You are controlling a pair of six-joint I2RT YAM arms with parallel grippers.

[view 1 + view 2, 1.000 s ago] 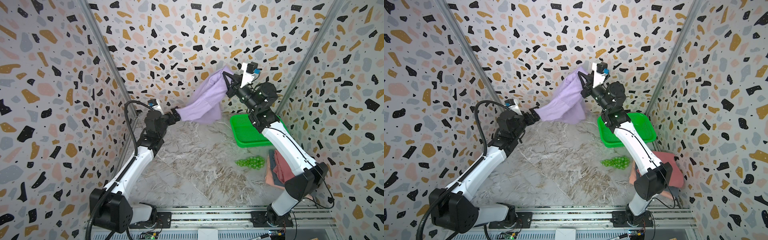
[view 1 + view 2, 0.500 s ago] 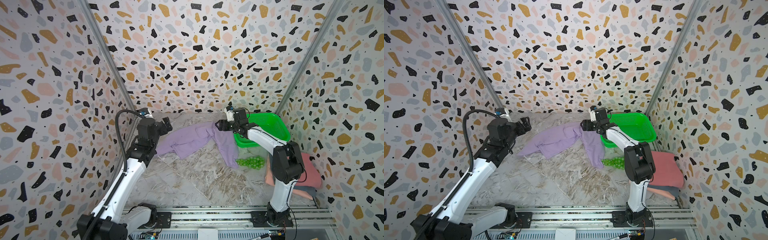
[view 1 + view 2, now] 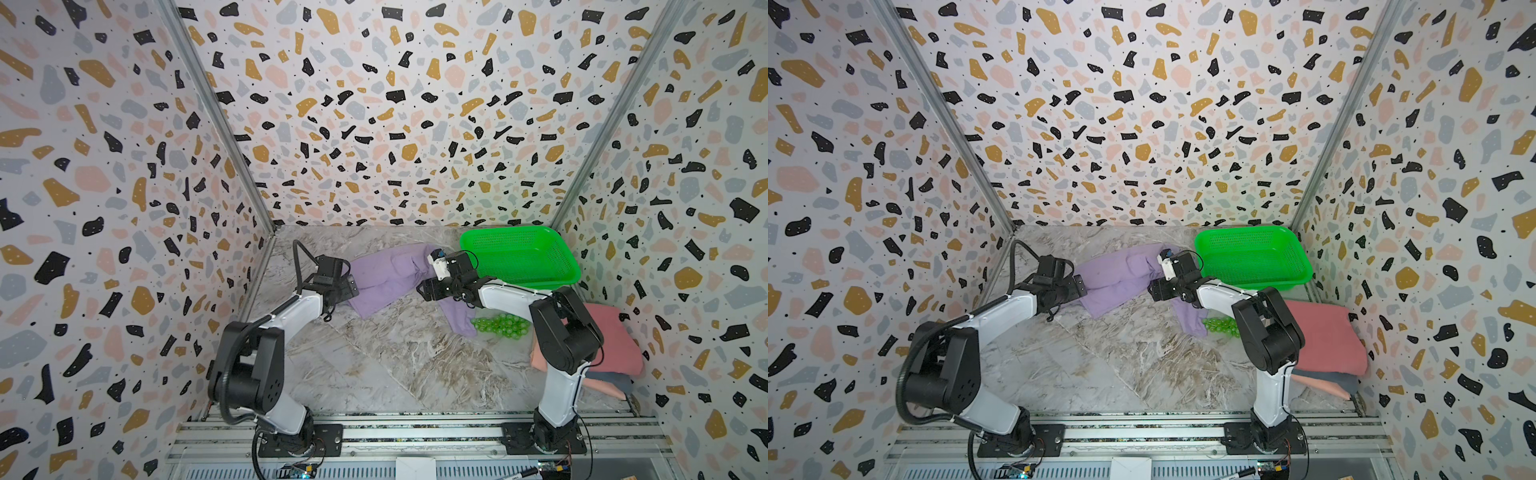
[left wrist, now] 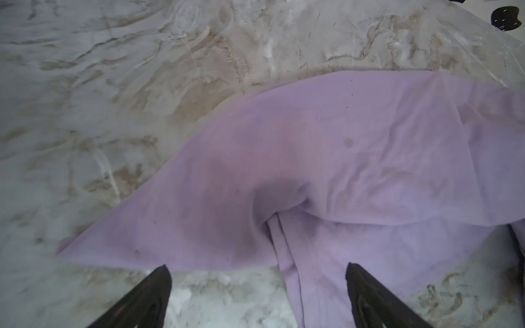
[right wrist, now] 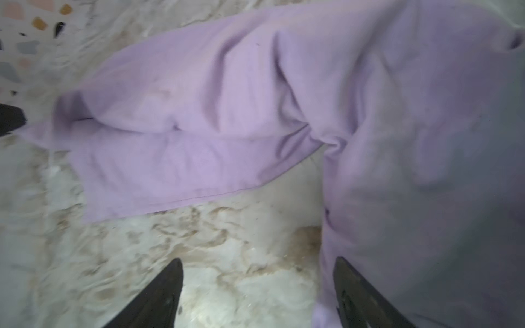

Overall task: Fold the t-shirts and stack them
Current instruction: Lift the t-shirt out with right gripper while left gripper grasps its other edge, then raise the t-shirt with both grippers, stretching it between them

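Observation:
I should next use my left gripper to stretch the lavender t-shirt open for folding, grabbing it by its edge farthest from the green basket [image 4: 109,232], opposite my right gripper.
A lavender t-shirt [image 3: 390,278] [image 3: 1121,278] lies crumpled on the marble table at the back middle. One strip of it runs under my right arm toward the green balls. My left gripper [image 3: 351,286] [image 3: 1081,286] is open at the shirt's left edge, holding nothing. In the left wrist view the left gripper [image 4: 255,267] shows spread jaws over the shirt [image 4: 312,156]. My right gripper [image 3: 424,289] [image 3: 1152,289] [image 5: 257,259] is open low over the table, beside the shirt [image 5: 199,113]. A folded pink t-shirt [image 3: 611,345] [image 3: 1320,336] tops a stack at the right.
A green mesh basket [image 3: 519,257] [image 3: 1250,257] stands at the back right corner. A cluster of small green balls [image 3: 503,324] [image 3: 1219,324] lies beside the right arm. Salmon and grey-blue folded cloth [image 3: 1325,380] shows under the pink shirt. Terrazzo walls close three sides.
A second ago the lavender shirt hung stretched in the air between both grippers. It now lies on the table; the right gripper has opened and both arms have dropped low.

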